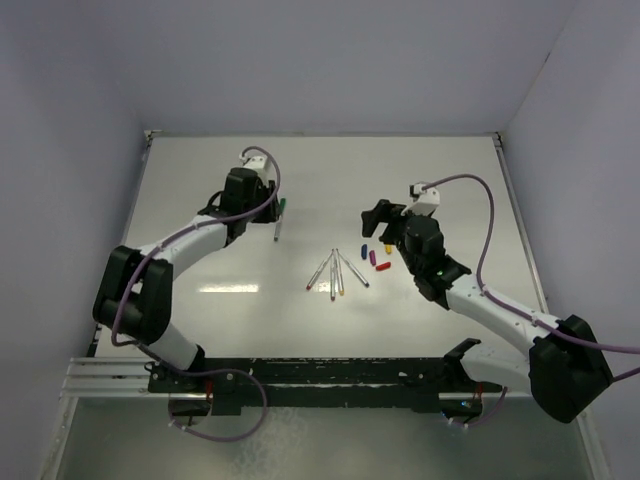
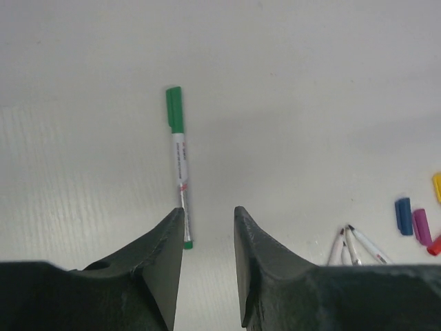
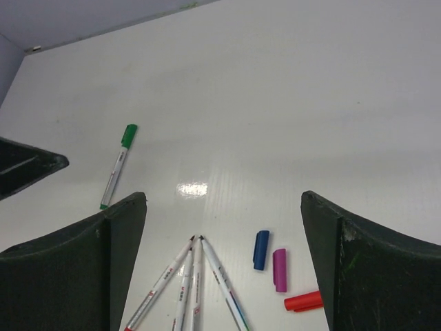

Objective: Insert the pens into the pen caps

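I will hold the uncapped pen with the red end by the rear part of its body (image 3: 147,303) next, with my left gripper. The pen's tip then stays free for the red cap (image 3: 303,301).
A pen with the green cap (image 2: 173,109) on it lies on the table (image 1: 330,170), its shaft (image 2: 180,181) running back to my left gripper's left fingertip. My left gripper (image 2: 207,215) (image 1: 266,203) hangs open above that end, holding nothing. Several uncapped pens (image 3: 193,276) (image 1: 336,269) lie fanned out mid-table. To their right lie the blue cap (image 3: 261,249), purple cap (image 3: 279,269) and red cap (image 3: 303,301); the yellow cap (image 2: 437,186) is just beyond them. My right gripper (image 3: 224,198) (image 1: 385,228) stands wide open above the caps and the pens' tips, empty.
Pale walls close the table in at the back and on both sides. The capped green pen (image 1: 279,220) lies apart from the other pens, to their left. A black rail (image 1: 320,375) with both arm bases runs along the near edge.
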Motion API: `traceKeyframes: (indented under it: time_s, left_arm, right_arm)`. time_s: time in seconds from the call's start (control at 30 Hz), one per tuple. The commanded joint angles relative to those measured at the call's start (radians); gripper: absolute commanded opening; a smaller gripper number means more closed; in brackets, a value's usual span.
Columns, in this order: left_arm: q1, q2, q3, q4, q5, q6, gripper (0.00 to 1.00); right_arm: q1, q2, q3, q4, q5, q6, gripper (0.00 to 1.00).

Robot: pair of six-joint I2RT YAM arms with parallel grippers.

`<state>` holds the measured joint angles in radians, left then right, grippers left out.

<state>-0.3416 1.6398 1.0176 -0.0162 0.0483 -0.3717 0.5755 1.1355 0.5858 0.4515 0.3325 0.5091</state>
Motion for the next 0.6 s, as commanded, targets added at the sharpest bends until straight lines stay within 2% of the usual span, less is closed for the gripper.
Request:
traceKeyframes:
  time_s: [0.0, 0.2, 0.43, 0.57]
  left_arm:
    - [-0.106, -0.103, -0.064, 0.001, -0.045, 0.063, 0.38]
    - [-0.233, -0.11, -0.087, -0.076, -0.016, 0.055, 0.38]
    - [-0.316, -0.068, -0.105, -0.086, -0.034, 0.044, 0.4]
    - [-0.336, -0.039, -0.097, -0.082, -0.022, 0.045, 0.41]
  right_arm:
    - [-0.004, -0.012, 0.008, -0.048, 0.116, 0.06, 0.94]
    - [-0.01, -0.01, 0.001, -0.116, 0.196, 0.095, 0.88]
    - [-0.026, -0.023, -0.026, -0.154, 0.225, 0.132, 0.68]
    - [-0.03, -0.042, -0.043, -0.148, 0.225, 0.131, 0.64]
